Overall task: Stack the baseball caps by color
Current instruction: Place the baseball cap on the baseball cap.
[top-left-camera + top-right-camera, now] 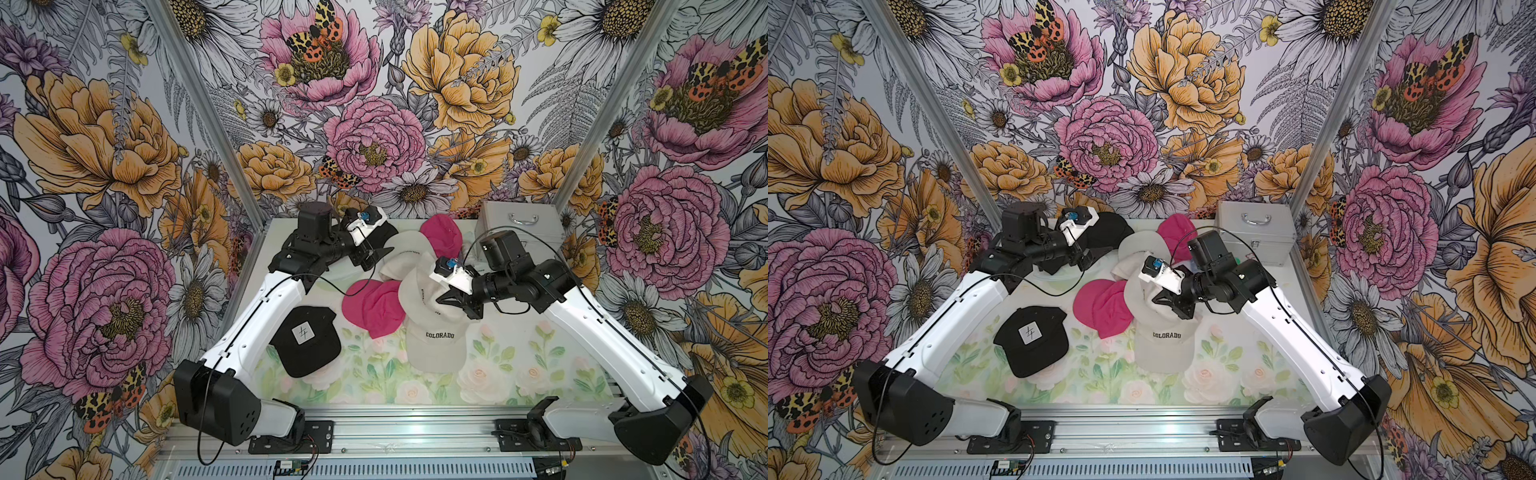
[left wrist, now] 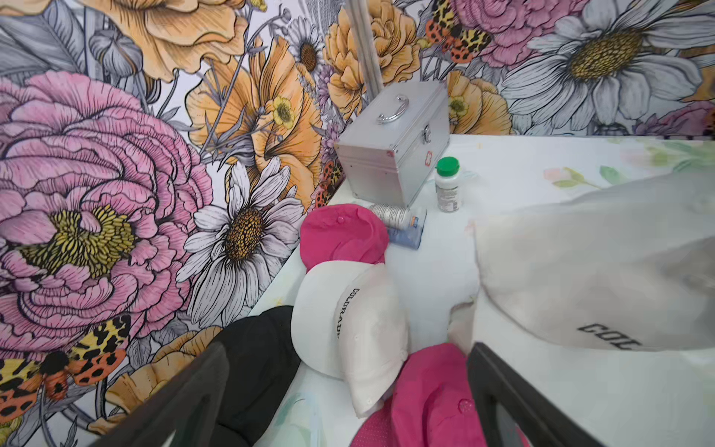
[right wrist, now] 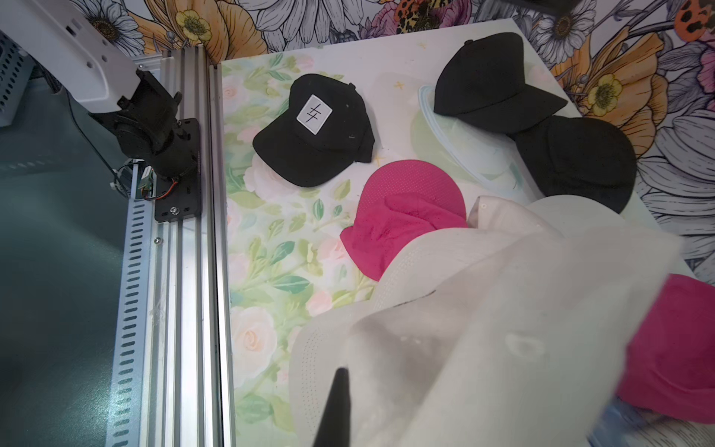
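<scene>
The left gripper next needs to pinch the held cream cap by the cap's free side rim, opposite the right gripper, to stack the cream cap over the COLORADO cap.
My right gripper (image 1: 442,300) (image 1: 1156,300) is shut on a cream cap (image 1: 417,286) (image 2: 580,271), held just above a second cream cap lettered COLORADO (image 1: 436,345) near the table's middle. In the right wrist view that fabric hides most of the right gripper (image 3: 348,387). A third cream cap (image 1: 409,245) (image 2: 348,317) lies behind. A pink cap (image 1: 374,307) lies at the centre and another pink one (image 1: 442,235) at the back. A black cap with a white patch (image 1: 307,340) sits front left. My left gripper (image 1: 380,255) (image 2: 348,348) hangs open and empty by two black caps (image 3: 491,85) (image 3: 576,162) at the back left.
A silver case (image 1: 515,226) (image 2: 390,147) stands at the back right, with a green-lidded bottle (image 2: 447,185), a lying tube (image 2: 390,216) and a blue box (image 2: 406,232) beside it. A clear disc (image 3: 456,154) lies under the back black caps. An aluminium rail (image 1: 395,432) lines the front edge.
</scene>
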You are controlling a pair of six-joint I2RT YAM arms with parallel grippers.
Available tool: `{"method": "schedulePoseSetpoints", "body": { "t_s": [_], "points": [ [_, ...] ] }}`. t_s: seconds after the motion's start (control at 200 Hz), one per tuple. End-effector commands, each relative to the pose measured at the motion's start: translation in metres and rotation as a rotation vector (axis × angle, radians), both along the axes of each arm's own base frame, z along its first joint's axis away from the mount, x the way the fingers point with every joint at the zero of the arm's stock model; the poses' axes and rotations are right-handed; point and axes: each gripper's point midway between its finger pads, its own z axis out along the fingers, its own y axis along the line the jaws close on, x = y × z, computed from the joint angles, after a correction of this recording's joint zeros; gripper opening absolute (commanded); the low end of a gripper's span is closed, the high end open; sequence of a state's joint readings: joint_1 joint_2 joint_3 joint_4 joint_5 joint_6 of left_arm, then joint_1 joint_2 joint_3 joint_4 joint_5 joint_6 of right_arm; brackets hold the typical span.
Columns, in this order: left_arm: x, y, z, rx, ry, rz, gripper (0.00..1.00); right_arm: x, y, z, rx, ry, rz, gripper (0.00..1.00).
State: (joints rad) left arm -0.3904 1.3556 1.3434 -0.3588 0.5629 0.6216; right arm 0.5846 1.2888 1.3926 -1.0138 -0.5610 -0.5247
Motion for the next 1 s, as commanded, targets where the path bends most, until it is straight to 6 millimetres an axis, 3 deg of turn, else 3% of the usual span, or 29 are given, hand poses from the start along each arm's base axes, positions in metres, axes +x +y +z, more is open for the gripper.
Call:
{"method": "schedulePoseSetpoints", "body": {
  "t_s": [0.0, 0.085, 0.165, 0.4, 0.465, 0.705, 0.815, 0.84, 0.865, 0.9, 0.995],
  "points": [
    [-0.065, -0.043, -0.010, 0.010, -0.051, -0.285, 0.99, -0.025, 0.004, -0.009, -0.047, 0.004, 0.093, 0.00],
    [-0.106, -0.058, -0.022, 0.028, -0.079, -0.479, 0.99, -0.034, 0.004, -0.023, -0.107, -0.019, 0.154, 0.00],
    [-0.122, -0.065, -0.035, 0.070, -0.032, -0.545, 0.99, -0.040, 0.006, -0.028, -0.142, -0.043, 0.208, 0.00],
    [-0.142, -0.056, -0.074, 0.199, 0.154, -0.649, 0.99, -0.050, 0.005, -0.036, -0.172, -0.127, 0.325, 0.00],
    [-0.139, -0.055, -0.084, 0.228, 0.198, -0.641, 0.97, -0.050, 0.005, -0.038, -0.182, -0.145, 0.344, 0.00],
    [-0.133, -0.060, -0.096, 0.240, 0.238, -0.646, 0.90, -0.045, 0.007, -0.040, -0.222, -0.191, 0.366, 0.00],
    [-0.134, -0.057, -0.093, 0.223, 0.238, -0.654, 0.71, -0.045, 0.008, -0.042, -0.226, -0.193, 0.375, 0.00],
    [-0.134, -0.057, -0.091, 0.214, 0.238, -0.657, 0.61, -0.045, 0.007, -0.043, -0.226, -0.191, 0.375, 0.00],
    [-0.134, -0.056, -0.089, 0.208, 0.240, -0.658, 0.40, -0.045, 0.007, -0.043, -0.225, -0.191, 0.377, 0.00],
    [-0.134, -0.055, -0.087, 0.203, 0.244, -0.652, 0.24, -0.045, 0.007, -0.043, -0.219, -0.185, 0.376, 0.00],
    [-0.132, -0.052, -0.085, 0.189, 0.264, -0.633, 0.10, -0.047, 0.008, -0.038, -0.181, -0.169, 0.378, 0.02]
  ]
}}
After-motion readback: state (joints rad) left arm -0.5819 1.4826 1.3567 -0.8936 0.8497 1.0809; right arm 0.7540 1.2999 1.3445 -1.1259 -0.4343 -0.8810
